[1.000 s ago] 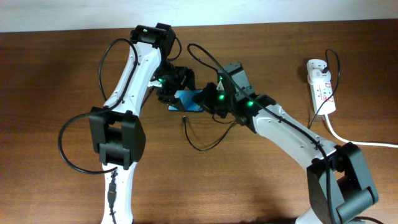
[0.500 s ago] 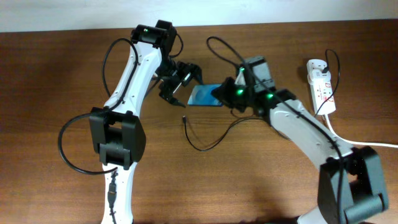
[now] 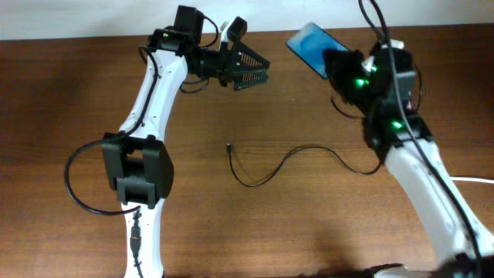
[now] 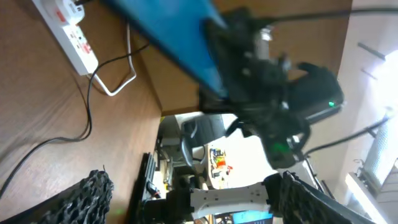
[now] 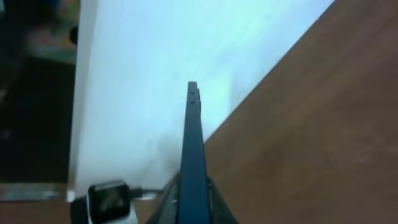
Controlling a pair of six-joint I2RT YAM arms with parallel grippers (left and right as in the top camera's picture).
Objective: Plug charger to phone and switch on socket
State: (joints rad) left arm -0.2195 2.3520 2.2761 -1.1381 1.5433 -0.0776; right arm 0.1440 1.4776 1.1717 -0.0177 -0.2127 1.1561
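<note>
My left gripper is to grab the phone next across its screen and back from its free side (image 3: 304,45) (image 4: 163,26) to hold it, so the port end stays free for plugging in the charger.
My right gripper (image 3: 333,63) is shut on the phone (image 3: 307,45) and holds it in the air over the back of the table, blue screen up. In the right wrist view the phone (image 5: 194,143) shows edge-on between my fingers (image 5: 214,202). My left gripper (image 3: 251,50) is open and empty, raised at the back, left of the phone. In the left wrist view my left gripper (image 4: 199,199) faces the phone (image 4: 168,31). The charger (image 3: 285,162) lies loose on the table, its plug (image 3: 229,147) at the left end. The socket (image 4: 69,34) shows in the left wrist view; the right arm hides it overhead.
The thick white cord (image 3: 472,179) runs off the right edge and also shows in the left wrist view (image 4: 118,87). A black part of my left arm (image 5: 111,198) sits low in the right wrist view. The wall (image 5: 143,74) stands behind the table's back edge.
My right gripper has lifted the phone up and to the back right. My left gripper has let go of it, opened, and swung up toward the back.
</note>
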